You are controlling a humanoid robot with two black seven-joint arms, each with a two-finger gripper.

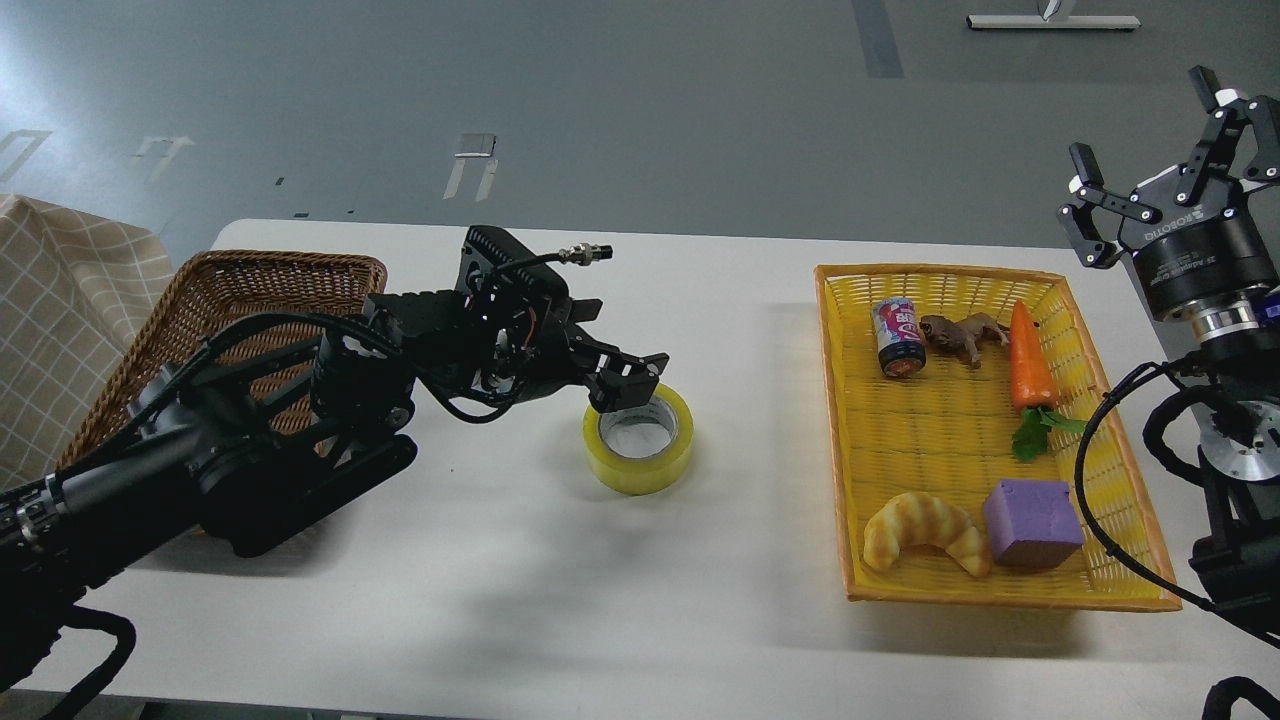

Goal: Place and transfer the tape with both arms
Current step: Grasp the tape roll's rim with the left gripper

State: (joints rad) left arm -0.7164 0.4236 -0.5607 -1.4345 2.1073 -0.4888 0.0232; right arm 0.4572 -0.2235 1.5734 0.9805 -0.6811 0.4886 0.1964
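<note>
Next, my left gripper grabs the yellow roll by its rim (675,446) to transfer the roll to the wicker basket (216,300).
The tape (640,468), a yellow roll with a grey-white core, lies flat in the middle of the white table (500,600). My left gripper (628,385) reaches in from the left and is low over the roll's far-left rim, fingers spread, with nothing held. Whether the fingertips touch the roll cannot be told. My right gripper (1165,150) is held high at the far right beyond the yellow basket, its fingers spread wide and empty.
A brown wicker basket (250,285) stands at the left, partly behind my left arm. A yellow basket (838,430) at the right holds a can (898,338), toy animal (962,335), carrot (1030,355), croissant (925,530) and purple block (1032,522). A checked cloth (70,300) lies far left.
</note>
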